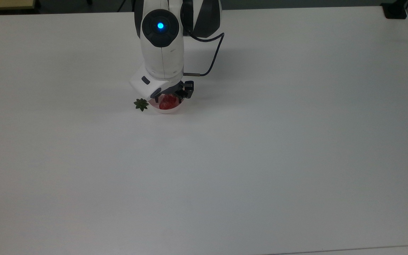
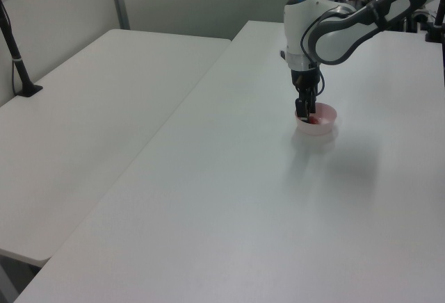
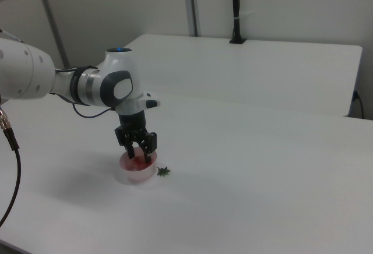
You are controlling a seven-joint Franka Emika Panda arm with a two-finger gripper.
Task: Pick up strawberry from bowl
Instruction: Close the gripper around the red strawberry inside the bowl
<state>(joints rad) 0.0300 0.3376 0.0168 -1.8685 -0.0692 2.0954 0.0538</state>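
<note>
Next, my gripper grabs the strawberry by the middle of its red body [image 2: 314, 119] to pick it from the pink bowl [image 2: 328, 124].
A pale pink bowl [image 1: 169, 111] stands on the white table [image 1: 260, 148], left of centre in the top view. The red strawberry [image 1: 166, 102] lies inside it. My gripper [image 1: 168, 97] hangs straight over the bowl, fingers pointing down and tips dipped inside the rim. In the right view the gripper [image 3: 139, 156] is open, one finger on each side of the red piece in the bowl [image 3: 130, 177]. In the left view the gripper [image 2: 306, 113] sits over the left part of the bowl [image 2: 328, 124]. The wrist hides the bowl's far rim in the top view.
A dark green star-shaped leaf piece [image 1: 140, 104] lies on the table just off the bowl at the top view's left, also seen as the leaf piece [image 3: 163, 172]. A black cable [image 1: 214, 58] loops off the wrist. A second white table [image 2: 90, 108] stands alongside.
</note>
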